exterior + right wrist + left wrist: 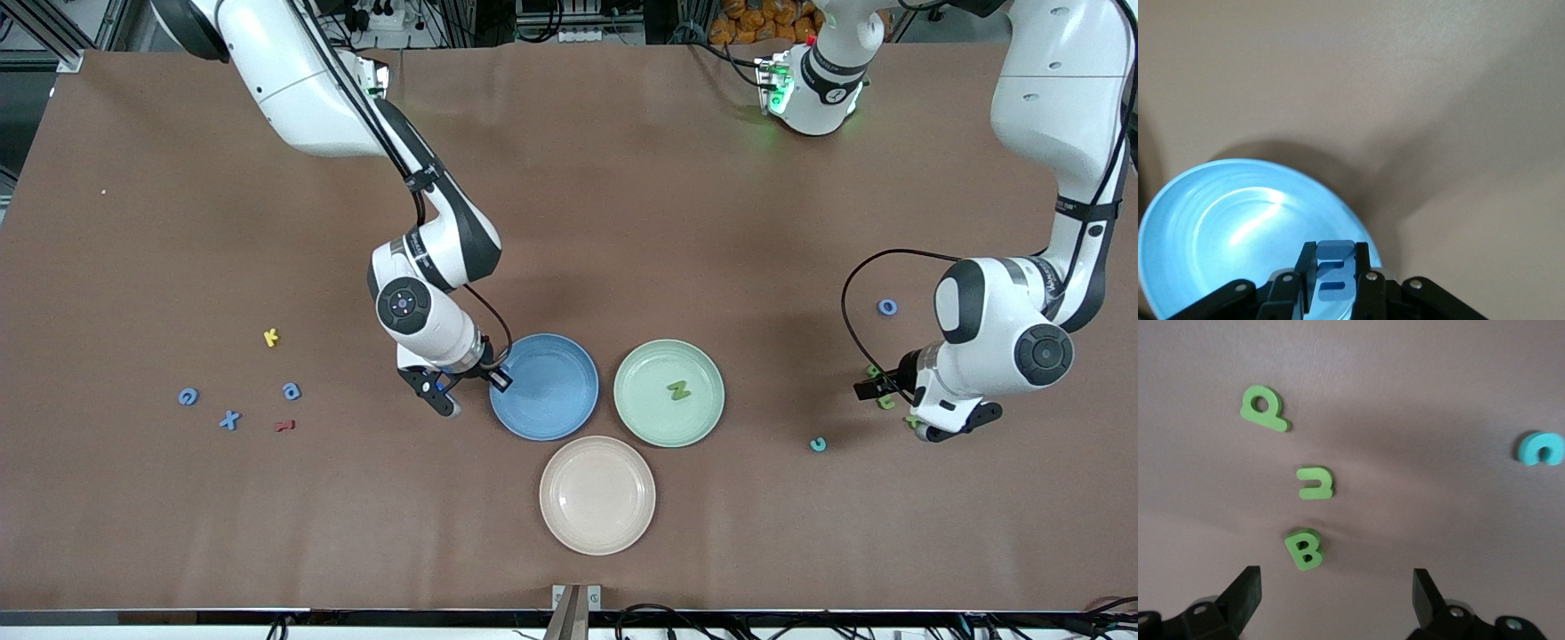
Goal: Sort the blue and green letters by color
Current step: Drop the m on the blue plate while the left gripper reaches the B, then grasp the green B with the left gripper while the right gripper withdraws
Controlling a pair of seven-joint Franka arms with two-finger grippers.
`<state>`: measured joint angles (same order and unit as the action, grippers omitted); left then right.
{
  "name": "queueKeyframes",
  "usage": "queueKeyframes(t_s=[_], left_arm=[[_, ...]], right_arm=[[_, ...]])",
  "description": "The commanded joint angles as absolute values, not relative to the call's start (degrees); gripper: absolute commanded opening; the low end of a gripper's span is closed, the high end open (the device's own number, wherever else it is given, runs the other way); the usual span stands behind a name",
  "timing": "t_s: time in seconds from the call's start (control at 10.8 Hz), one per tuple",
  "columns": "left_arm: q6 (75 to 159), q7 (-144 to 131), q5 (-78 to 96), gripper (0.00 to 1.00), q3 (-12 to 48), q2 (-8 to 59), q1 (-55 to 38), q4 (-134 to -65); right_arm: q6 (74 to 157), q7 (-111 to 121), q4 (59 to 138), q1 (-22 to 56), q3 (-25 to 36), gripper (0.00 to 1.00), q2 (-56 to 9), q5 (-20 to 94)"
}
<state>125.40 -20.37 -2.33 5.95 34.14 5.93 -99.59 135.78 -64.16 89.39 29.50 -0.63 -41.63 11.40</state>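
My left gripper must move down about 5 cm toward the green B point(872, 372) before closing on it: my fingers are above the tabletop, short of it.
My right gripper point(1335, 267) is shut on a blue letter point(1335, 277), held over the rim of the blue plate point(556, 409) at the side toward the right arm's end. The green plate point(640, 418) beside it holds one green letter point(679, 390). My left gripper point(1337, 600) hangs open and holds nothing, just above the table by three green letters: a B point(1304, 549), a second point(1315, 483) and a third point(1263, 407). Three blue letters point(230, 420) lie toward the right arm's end, and a blue ring-shaped one point(887, 307) lies near the left arm.
A white plate point(597, 494) sits nearer the front camera than the two other plates. A teal letter point(818, 444) lies between the green plate and the left gripper. A yellow letter point(271, 337) and a dark red one point(284, 425) lie among the blue letters.
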Motion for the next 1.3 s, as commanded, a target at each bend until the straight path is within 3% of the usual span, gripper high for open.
queueKeyframes(t_s=[0.0, 0.09, 0.19, 0.65, 0.74, 0.93, 1.11, 1.2], left_arm=[[130.05, -21.45, -4.75, 1.00, 6.86, 34.72, 7.55, -102.90], [132.78, -21.45, -4.92, 1.00, 6.86, 34.72, 7.82, -104.40], [135.33, -21.45, -5.53, 1.00, 6.86, 34.72, 8.08, -105.89], [140.10, -21.53, -5.80, 0.98, 6.59, 34.45, 8.61, -109.60], [140.10, -21.53, -5.80, 0.79, 6.59, 34.11, 8.61, -110.12], [140.10, -21.10, -5.89, 0.21, 6.50, 33.93, 8.61, -110.39], [140.10, -20.74, -6.06, 0.02, 6.50, 33.93, 8.61, -110.48], [140.10, -20.66, -6.85, 0.01, 6.50, 33.93, 8.53, -110.57]], right_arm=[[133.59, -69.31, 84.47, 31.19, -0.35, 0.00, -42.97, 15.89], [133.68, -72.74, 82.64, 31.81, -0.35, 0.39, -44.20, 16.26], [133.77, -74.51, 82.01, 31.90, -0.35, 0.99, -44.90, 16.17], [130.98, -61.23, 82.97, 29.20, 0.00, 1.00, -44.38, 10.73], [129.74, -49.43, 84.27, 25.53, 0.17, 1.00, -44.30, 10.64], [129.11, -31.80, 88.66, 19.18, 0.18, 1.00, -42.55, 10.63], [128.76, -25.70, 90.61, 17.41, 1.66, 1.00, -40.88, 7.24], [127.54, -19.57, 90.70, 16.62, 3.67, 1.00, -40.70, 4.07]])
